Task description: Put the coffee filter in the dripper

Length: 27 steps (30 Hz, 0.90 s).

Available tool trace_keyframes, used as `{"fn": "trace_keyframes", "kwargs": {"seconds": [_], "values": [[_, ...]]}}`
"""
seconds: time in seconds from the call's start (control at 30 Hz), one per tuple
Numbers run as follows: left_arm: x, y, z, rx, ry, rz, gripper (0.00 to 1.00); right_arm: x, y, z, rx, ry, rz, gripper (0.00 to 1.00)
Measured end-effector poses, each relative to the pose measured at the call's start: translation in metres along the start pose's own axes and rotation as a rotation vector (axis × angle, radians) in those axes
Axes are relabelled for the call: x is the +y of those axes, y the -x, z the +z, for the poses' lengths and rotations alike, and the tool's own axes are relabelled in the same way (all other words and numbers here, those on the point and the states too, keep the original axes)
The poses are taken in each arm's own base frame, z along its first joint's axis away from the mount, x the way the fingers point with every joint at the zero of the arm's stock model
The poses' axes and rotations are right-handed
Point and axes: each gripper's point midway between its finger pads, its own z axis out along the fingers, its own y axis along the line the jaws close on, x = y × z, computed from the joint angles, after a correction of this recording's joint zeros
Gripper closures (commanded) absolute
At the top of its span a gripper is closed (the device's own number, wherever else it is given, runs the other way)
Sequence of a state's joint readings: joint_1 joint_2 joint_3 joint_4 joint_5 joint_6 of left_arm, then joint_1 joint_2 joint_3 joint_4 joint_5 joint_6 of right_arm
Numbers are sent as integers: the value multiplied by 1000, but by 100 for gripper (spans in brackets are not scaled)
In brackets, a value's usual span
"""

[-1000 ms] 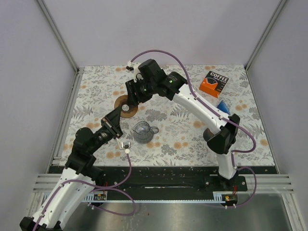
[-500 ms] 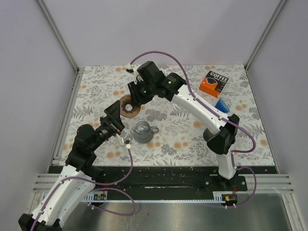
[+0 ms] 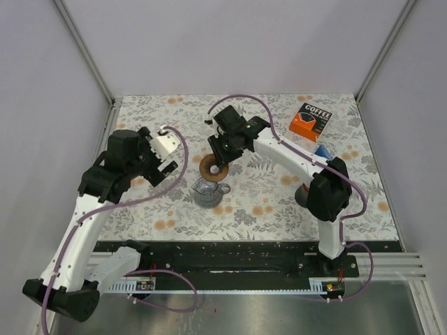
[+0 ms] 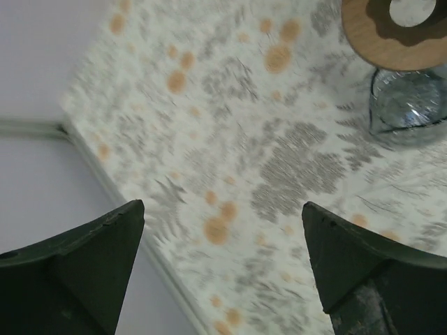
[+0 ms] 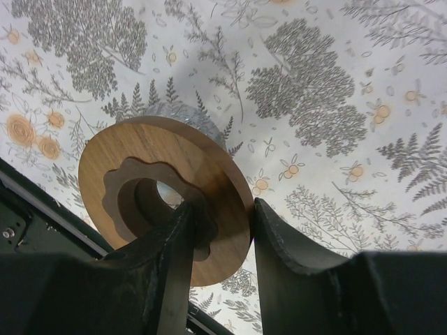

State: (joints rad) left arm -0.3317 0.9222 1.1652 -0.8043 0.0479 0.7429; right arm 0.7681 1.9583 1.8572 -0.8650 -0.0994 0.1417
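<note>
My right gripper should move the ring about 4 cm back toward my base and lower it about 4 cm onto the glass jug before it opens. The ring hangs off-centre at the jug's far rim, so it would tip off if I opened now.
A clear glass jug (image 3: pixel 207 190) with a handle stands on the flowered mat near the middle. Just above its far rim hangs a wooden ring (image 3: pixel 209 169) with a scalloped hole, and my right gripper (image 3: pixel 218 160) is shut on the ring's edge. In the right wrist view the fingers (image 5: pixel 220 206) pinch the ring (image 5: pixel 101 157) between inner hole and outer rim. My left gripper (image 3: pixel 159 169) stands wide open and bare off to the left; its wrist view (image 4: pixel 223 237) shows the ring (image 4: pixel 394 31) and glass (image 4: pixel 408 105) far away. No loose coffee filter shows.
An orange box marked COFFEE (image 3: pixel 311 120) lies at the back right, with a small blue cone (image 3: pixel 323 151) in front of it. The right arm's elbow (image 3: pixel 328 192) hangs over the right half of the mat. The metal frame rail (image 3: pixel 98 167) borders the left side.
My left gripper opened, let go of the wooden ring and drew back to the left. My right gripper carried the ring from the back left towards the glass jug.
</note>
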Motion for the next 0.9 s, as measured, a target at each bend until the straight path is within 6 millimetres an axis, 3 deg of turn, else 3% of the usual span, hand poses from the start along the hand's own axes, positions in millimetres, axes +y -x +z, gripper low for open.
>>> {"fn": "trace_keyframes", "kwargs": {"seconds": [0.1,0.23,0.47,0.67,0.9], "values": [[-21,-34,8,134,-95,-275,2,4,-14,11,28,19,-15,100],[-25,-67,23,249,-123,-617,1,17,-19,15,33,41,-64,100],[-36,-63,30,168,-127,-819,1,42,-18,20,11,88,-130,96],[-45,-71,40,159,-147,-914,1,48,-29,34,49,99,-165,87],[-50,-72,45,151,-162,-942,1,47,-36,44,76,99,-180,66]]}}
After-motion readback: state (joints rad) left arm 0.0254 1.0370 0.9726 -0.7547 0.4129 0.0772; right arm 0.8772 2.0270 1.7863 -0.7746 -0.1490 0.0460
